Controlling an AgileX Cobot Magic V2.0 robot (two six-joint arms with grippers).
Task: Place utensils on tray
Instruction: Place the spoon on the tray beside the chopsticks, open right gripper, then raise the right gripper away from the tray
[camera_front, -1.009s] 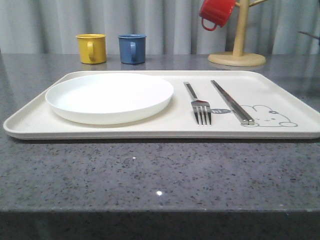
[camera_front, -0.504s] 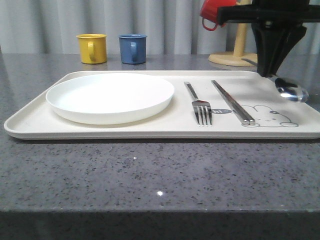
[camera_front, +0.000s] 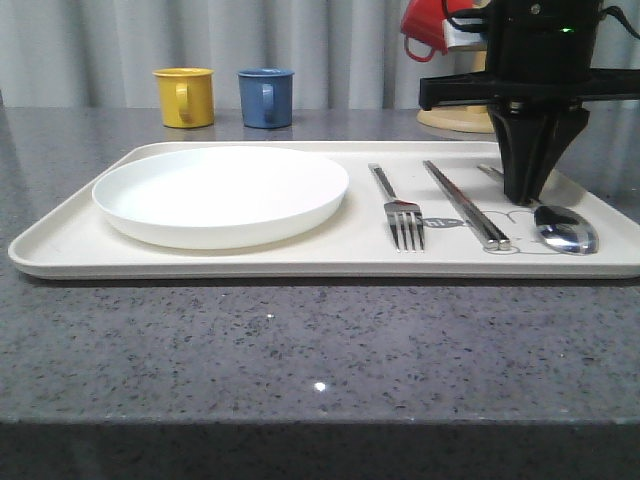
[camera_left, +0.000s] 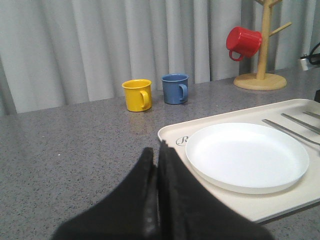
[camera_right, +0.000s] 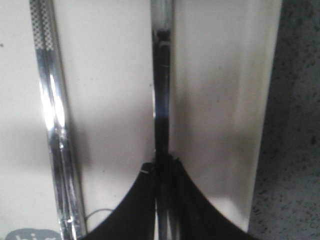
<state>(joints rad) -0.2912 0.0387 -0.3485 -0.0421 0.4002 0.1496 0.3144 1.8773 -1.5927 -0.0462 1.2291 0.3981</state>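
My right gripper should open: the spoon would lie there, its bowl resting on the cream tray beside the chopsticks.
The cream tray lies across the table and holds the white plate, the fork and the chopsticks. My right gripper stands over the tray's right end, shut on the spoon, whose bowl rests on the tray by the rabbit drawing. In the right wrist view the spoon handle runs out from between the right gripper fingers, with the chopsticks alongside on the tray. My left gripper is shut and empty, off the tray's left corner, near the plate.
A yellow mug and a blue mug stand behind the tray. A wooden mug tree with a red mug is at the back right, just behind my right arm. Grey table lies in front.
My right arm came in from the right carrying the spoon, moved left and down, and the spoon's bowl now rests on the tray. The other utensils have not moved.
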